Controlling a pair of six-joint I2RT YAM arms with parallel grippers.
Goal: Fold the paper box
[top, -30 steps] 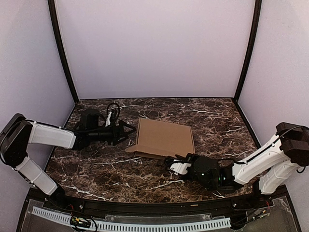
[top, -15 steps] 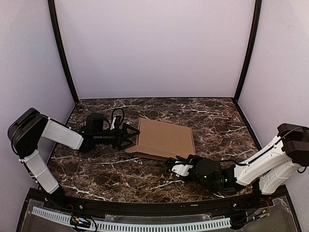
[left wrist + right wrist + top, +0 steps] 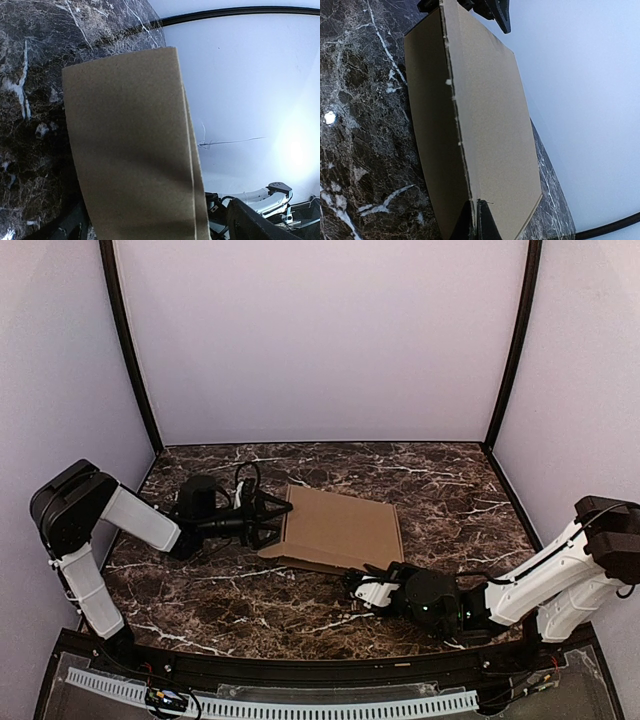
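Observation:
Cardboard is between my left gripper's fingers, so it is now time to close. Closing now would catch the paper box's edge [image 3: 284, 526] [image 3: 149, 223].
The paper box [image 3: 342, 525] is a flat brown cardboard piece lying mid-table, its near left corner sagging toward the marble. My left gripper [image 3: 282, 521] is open, one finger on either side of the box's left edge. In the left wrist view the cardboard [image 3: 130, 150] fills the gap between the spread fingers [image 3: 250, 220] of the left gripper [image 3: 160, 227]. My right gripper [image 3: 352, 577] is shut on the box's near edge. The right wrist view shows its fingertips [image 3: 485, 220] pinching the thin cardboard edge [image 3: 490, 125], right gripper [image 3: 476, 220].
The table is dark marble [image 3: 230, 590] with lilac walls on three sides and black corner posts [image 3: 130, 350]. The left gripper's black fingers [image 3: 497, 15] show beyond the far end of the box in the right wrist view. The right arm [image 3: 265, 197] shows behind the cardboard.
My left arm has slid right toward the box, and its open jaws now straddle the left edge. The right gripper has stayed pinched on the near edge.

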